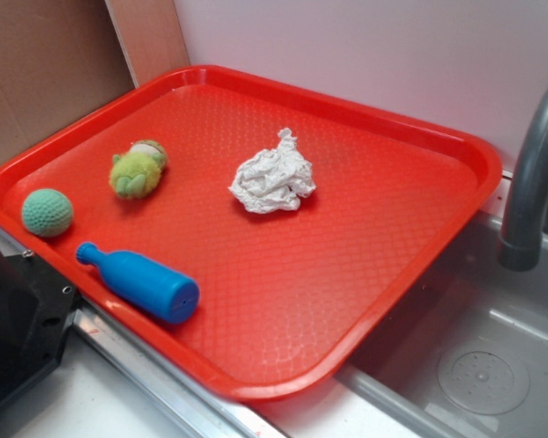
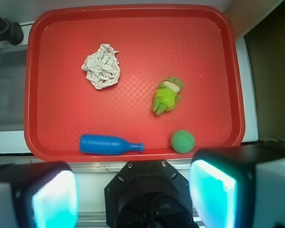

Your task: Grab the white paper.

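Observation:
The white paper needs to be picked up, so my gripper next needs to grab its crumpled body (image 1: 269,184) and leave its small twisted tip (image 1: 287,138) free.
The white paper (image 1: 272,175) is a crumpled wad lying near the middle of the red tray (image 1: 365,274). From the wrist view the white paper (image 2: 102,66) sits in the upper left of the tray (image 2: 133,19), far from my gripper (image 2: 133,192). The gripper hangs high above the tray's near edge, open, its two cyan pads (image 2: 54,199) wide apart with nothing between them. In the exterior view the gripper's fingers do not show.
On the tray also lie a blue toy bottle (image 1: 142,282), a green crochet ball (image 1: 47,212) and a yellow-green plush toy (image 1: 138,169). A grey faucet (image 1: 534,173) and sink basin (image 1: 475,365) are right of the tray. A black robot part (image 1: 14,319) stands at the lower left.

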